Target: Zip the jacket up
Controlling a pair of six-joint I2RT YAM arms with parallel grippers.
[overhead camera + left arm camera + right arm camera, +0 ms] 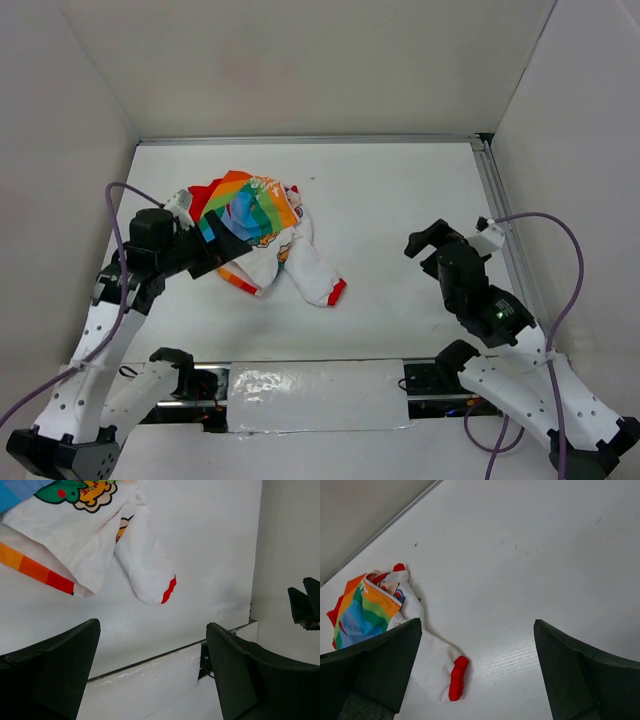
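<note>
I will grab the shirt's rainbow panel at its blue stripe [240, 212] [17, 492] next with my left gripper, to spread the shirt out. The red-cuffed sleeve is for my right gripper to pull next.
The shirt [262, 222] lies crumpled at the left middle of the table, its rainbow panel on top, with a white sleeve ending in a red cuff [337, 291] trailing toward the near side. My left gripper [222, 254] hovers at the shirt's near-left edge, open, with nothing between its fingers. In the left wrist view the shirt [85, 525] and its sleeve [147, 572] sit beyond the left gripper [152, 647]. My right gripper [424, 240] stands open well to the right of the shirt. In the right wrist view the shirt [367, 607] and the red cuff [456, 677] show by the right gripper's [477, 652] left finger. I cannot make out whether the shirt has a zipper.
White walls enclose the table [400, 200] at the back and on both sides, with a metal rail [498, 200] along the right edge. A taped strip [315, 395] runs between the two arm bases at the near edge.
</note>
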